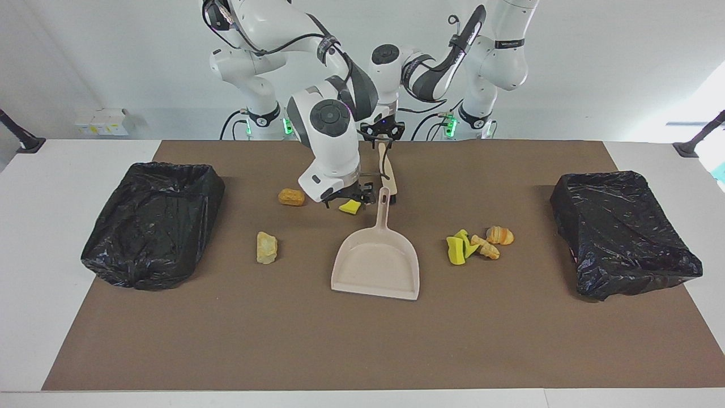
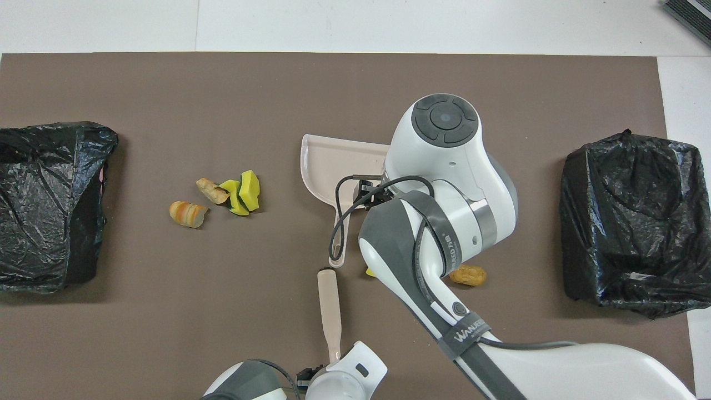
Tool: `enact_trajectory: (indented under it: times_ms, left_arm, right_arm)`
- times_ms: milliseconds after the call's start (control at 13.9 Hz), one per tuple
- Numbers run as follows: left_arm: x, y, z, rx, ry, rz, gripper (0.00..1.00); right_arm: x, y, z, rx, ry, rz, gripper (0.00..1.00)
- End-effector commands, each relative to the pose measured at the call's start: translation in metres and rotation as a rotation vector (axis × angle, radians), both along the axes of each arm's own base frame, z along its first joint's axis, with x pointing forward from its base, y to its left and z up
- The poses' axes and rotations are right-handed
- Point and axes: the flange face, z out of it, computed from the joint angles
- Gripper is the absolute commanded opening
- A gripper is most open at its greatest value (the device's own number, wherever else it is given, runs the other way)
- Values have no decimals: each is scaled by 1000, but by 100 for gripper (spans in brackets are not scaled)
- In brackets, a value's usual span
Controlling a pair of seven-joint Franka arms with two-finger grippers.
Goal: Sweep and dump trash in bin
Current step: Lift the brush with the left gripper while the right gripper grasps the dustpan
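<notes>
The flat pan of the dustpan spreads wider than my fingers can span. My right gripper will grab the dustpan (image 2: pixel 333 161) by its narrow handle (image 2: pixel 338 248) next.
The beige dustpan (image 1: pixel 375 266) (image 2: pixel 333 161) lies mid-mat, its handle pointing toward the robots. A beige brush (image 1: pixel 388 175) (image 2: pixel 330 305) lies just past that handle. My left gripper (image 1: pixel 383 131) is at the brush handle's end. My right gripper (image 1: pixel 346 196) hangs open above the dustpan, near where its handle meets the pan. Trash: an orange lump (image 1: pixel 291 196) (image 2: pixel 467 274), a pale lump (image 1: pixel 267 247), and a cluster of sponge and bread pieces (image 1: pixel 478 243) (image 2: pixel 222 194) toward the left arm's end.
A bin lined with a black bag (image 1: pixel 153 221) (image 2: pixel 627 222) stands at the right arm's end of the brown mat. Another such bin (image 1: pixel 623 232) (image 2: pixel 50 205) stands at the left arm's end. In the overhead view the right arm covers part of the dustpan.
</notes>
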Motion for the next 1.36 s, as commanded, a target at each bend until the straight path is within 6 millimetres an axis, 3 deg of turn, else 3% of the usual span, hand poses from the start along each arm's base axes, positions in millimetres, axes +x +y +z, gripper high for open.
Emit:
enact_trajectory:
  times_ms: [0, 72, 144, 215, 574, 862, 1005, 1293]
  left_arm:
    - [1, 4, -12, 3, 9, -11, 29]
    - [3, 4, -11, 4, 9, -18, 5]
    - [6, 3, -10, 6, 14, -28, 0]
    - [16, 9, -9, 6, 13, -11, 0]
    - [17, 22, 3, 55, 57, -51, 0]
    - [38, 74, 32, 131, 161, -121, 0]
    - [45, 106, 60, 134, 211, -187, 0]
    - [87, 193, 112, 66, 252, -201, 0]
  right_arm:
    - [2, 12, -1, 17, -24, -32, 100]
    - [2, 14, -2, 16, -26, -34, 100]
    - [2, 14, -2, 16, -26, -34, 100]
    - [2, 14, -2, 14, -25, -33, 100]
    - [3, 15, -2, 22, -32, -36, 100]
    - [3, 18, 1, 37, -46, -39, 100]
    - [3, 20, -1, 41, -48, -46, 100]
    - [-10, 53, -14, 37, -68, -71, 100]
